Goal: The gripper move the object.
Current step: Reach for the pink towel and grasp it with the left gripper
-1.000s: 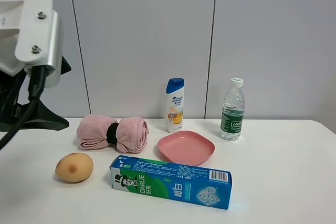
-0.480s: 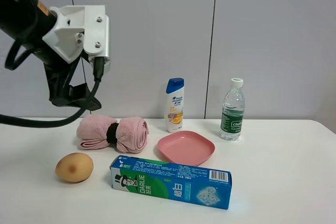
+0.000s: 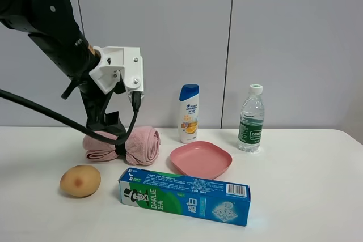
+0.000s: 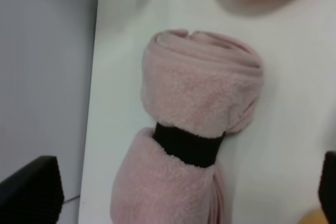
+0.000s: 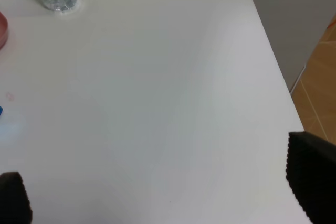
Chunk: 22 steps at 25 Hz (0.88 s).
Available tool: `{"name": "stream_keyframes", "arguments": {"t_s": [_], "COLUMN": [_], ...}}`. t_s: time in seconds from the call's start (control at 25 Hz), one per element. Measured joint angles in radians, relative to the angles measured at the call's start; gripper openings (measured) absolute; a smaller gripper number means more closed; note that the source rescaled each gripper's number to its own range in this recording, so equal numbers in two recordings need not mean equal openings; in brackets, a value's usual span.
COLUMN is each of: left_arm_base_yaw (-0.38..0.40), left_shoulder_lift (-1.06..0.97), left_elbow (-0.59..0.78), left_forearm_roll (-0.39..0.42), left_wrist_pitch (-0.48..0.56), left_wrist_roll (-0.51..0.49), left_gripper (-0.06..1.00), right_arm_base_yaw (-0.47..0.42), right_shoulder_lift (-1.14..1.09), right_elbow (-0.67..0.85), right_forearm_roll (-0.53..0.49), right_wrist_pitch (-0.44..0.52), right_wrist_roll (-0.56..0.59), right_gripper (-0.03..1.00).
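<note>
My left gripper is going to move the pink towel across the table, so it will next grab its narrow middle at the black band [image 3: 120,149].
A rolled pink towel [image 3: 142,144] with a black band lies at the back left of the white table. It lies in the middle of the left wrist view [image 4: 199,93]. My left gripper [image 3: 106,127] hangs just above the towel's left part. Its two black fingers stand wide apart on either side of the towel in the left wrist view [image 4: 178,192], open and empty. My right gripper [image 5: 163,192] is open and empty over bare table near the right edge. It is out of the exterior high view.
A tan egg-shaped object [image 3: 80,181] lies in front of the towel. A green and blue toothpaste box [image 3: 184,196] lies at the front middle. Behind it are a pink plate [image 3: 201,159], a shampoo bottle [image 3: 189,113] and a water bottle [image 3: 251,118]. The table's right edge [image 5: 273,77] drops to the floor.
My left arm has swung in from the far left and come down, ending right over the pink towel. Nothing on the table has moved.
</note>
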Motion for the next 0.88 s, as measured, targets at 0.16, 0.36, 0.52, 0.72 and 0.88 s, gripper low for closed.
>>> {"name": "stream_keyframes", "arguments": {"t_s": [0.16, 0.36, 0.52, 0.72, 0.88], "left_arm_base_yaw": [0.020, 0.038, 0.043, 0.052, 0.053], "left_shoulder_lift": [0.046, 0.097, 0.133, 0.181, 0.212], "left_elbow": [-0.016, -0.019, -0.020, -0.023, -0.023], "left_forearm_roll": [0.032, 0.088, 0.108, 0.117, 0.124], "left_wrist_pitch": [-0.025, -0.126, -0.204, -0.216, -0.214], "left_wrist_roll": [0.000, 0.000, 0.000, 0.000, 0.000], "left_gripper": [0.97, 0.97, 0.97, 0.97, 0.97], "right_arm_base_yaw": [0.000, 0.000, 0.000, 0.000, 0.000], "right_shoulder_lift": [0.000, 0.000, 0.000, 0.000, 0.000], "right_elbow": [0.000, 0.000, 0.000, 0.000, 0.000], "right_forearm_roll": [0.000, 0.000, 0.000, 0.000, 0.000], "right_wrist_pitch": [0.000, 0.000, 0.000, 0.000, 0.000], "right_wrist_roll": [0.000, 0.000, 0.000, 0.000, 0.000], "right_gripper": [1.00, 1.00, 1.00, 1.00, 1.00]}}
